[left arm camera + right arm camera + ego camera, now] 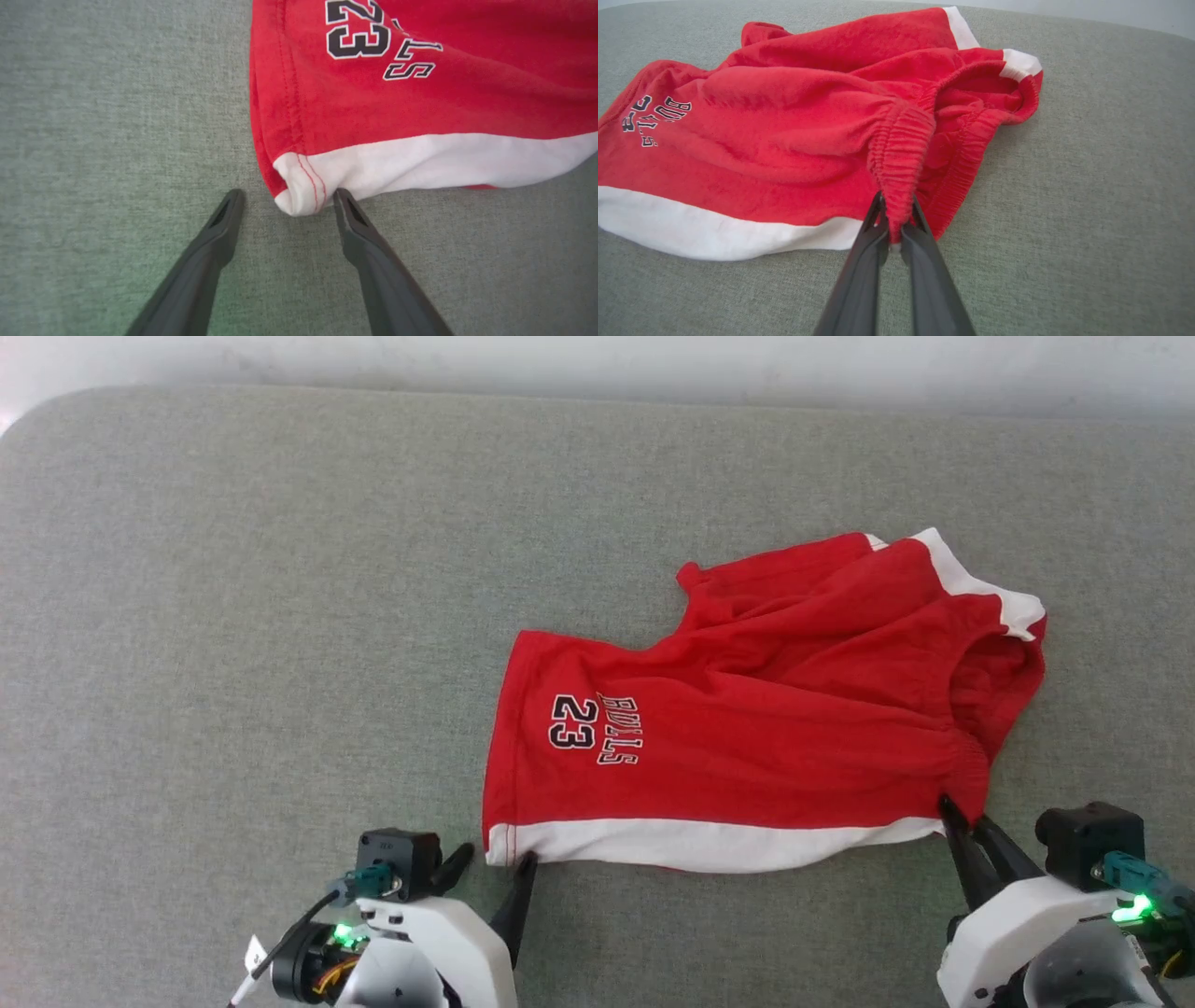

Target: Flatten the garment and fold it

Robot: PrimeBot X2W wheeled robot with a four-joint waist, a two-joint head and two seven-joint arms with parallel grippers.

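Note:
I will next grab the garment's white hem corner (504, 845) with my left gripper to flatten the garment. The corner puckers up off the surface, while the printed leg (661, 756) lies flat.
The garment (747, 709) is a pair of bright red shorts with white stripes and a "BULLS 23" print, lying rumpled at centre right of the grey surface. My right gripper (962, 814) is shut on the elastic waistband at the garment's near right corner; the right wrist view shows the gathered red band (899, 154) pinched between the fingers (920, 242). My left gripper (495, 857) stands open at the near left hem corner. In the left wrist view that white corner (299, 191) lies between the two fingertips (348, 205), just ahead of them.
The grey fabric surface (233, 616) stretches wide to the left and far side. Its back edge meets a pale wall (597, 359) at the top of the head view.

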